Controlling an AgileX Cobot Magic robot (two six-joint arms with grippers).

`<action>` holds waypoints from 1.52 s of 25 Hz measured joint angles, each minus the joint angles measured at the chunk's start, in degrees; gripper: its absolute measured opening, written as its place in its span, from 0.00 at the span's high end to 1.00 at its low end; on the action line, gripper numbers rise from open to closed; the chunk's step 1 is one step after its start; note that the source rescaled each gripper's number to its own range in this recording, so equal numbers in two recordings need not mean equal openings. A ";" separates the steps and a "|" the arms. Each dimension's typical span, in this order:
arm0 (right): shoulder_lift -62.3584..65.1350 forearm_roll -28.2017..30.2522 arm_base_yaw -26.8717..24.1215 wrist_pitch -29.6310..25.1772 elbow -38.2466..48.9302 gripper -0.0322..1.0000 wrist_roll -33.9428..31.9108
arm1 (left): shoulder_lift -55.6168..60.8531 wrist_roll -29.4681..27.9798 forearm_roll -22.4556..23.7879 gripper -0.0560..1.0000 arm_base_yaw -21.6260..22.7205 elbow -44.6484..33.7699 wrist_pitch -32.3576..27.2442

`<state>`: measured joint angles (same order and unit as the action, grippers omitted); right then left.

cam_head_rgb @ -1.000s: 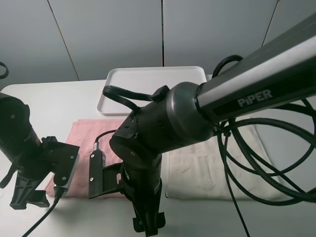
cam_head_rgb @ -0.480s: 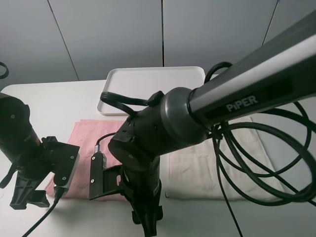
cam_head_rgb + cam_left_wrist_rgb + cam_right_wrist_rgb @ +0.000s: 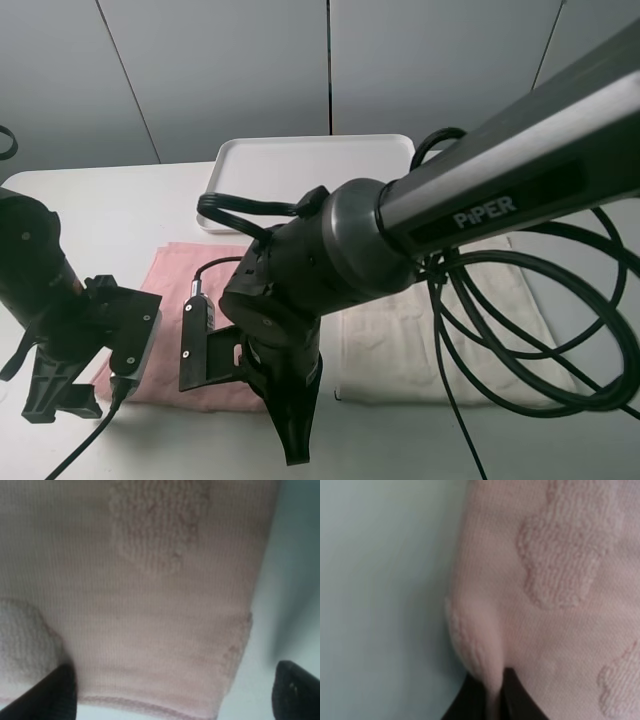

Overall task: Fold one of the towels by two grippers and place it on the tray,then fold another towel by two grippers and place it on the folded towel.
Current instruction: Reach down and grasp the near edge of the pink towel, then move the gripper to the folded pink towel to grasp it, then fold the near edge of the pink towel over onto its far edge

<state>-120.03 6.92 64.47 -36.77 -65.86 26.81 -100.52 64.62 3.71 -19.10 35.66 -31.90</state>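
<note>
I will next grab the pale pink towel with my left gripper by its free hemmed corner [image 3: 212, 702]. Then it can be folded for the tray.
The pale pink towel [image 3: 168, 272] lies flat on the table in front of the white tray [image 3: 310, 165]. The cream-white towel [image 3: 400, 340] lies flat to its right. My right gripper [image 3: 295, 440] reaches across to the pink towel's near right corner. In the right wrist view its fingers [image 3: 470, 702] are shut on a pinched-up ridge of the pink towel's edge [image 3: 480, 645]. My left gripper [image 3: 60, 398] hangs over the near left corner. It stands open, and one black fingertip [image 3: 55, 695] rests on the pink towel [image 3: 150, 605] while the other is beyond the edge.
The right arm's thick black body [image 3: 320, 260] and its looping cables [image 3: 520, 330] cover the middle of both towels in the exterior high view. The tray holds nothing. Grey wall panels stand behind the table.
The right gripper has closed from open onto the pink towel's edge and pinched up a ridge. Its arm shifted slightly left. The left gripper has not moved.
</note>
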 joint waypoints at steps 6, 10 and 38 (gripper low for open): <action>0.00 0.00 0.00 0.00 0.00 0.97 -0.21 | 0.00 0.00 0.00 0.00 0.00 0.00 0.33; 0.00 0.00 0.00 0.00 0.00 0.97 -0.35 | 0.00 0.00 0.09 0.07 0.00 0.00 0.43; 7.07 0.70 -1.56 0.38 0.33 0.97 -15.58 | 8.06 -8.51 -3.22 0.95 2.31 0.79 1.49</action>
<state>-112.96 7.62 62.91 -36.39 -65.53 11.23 -92.46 56.11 0.49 -16.79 36.45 -30.41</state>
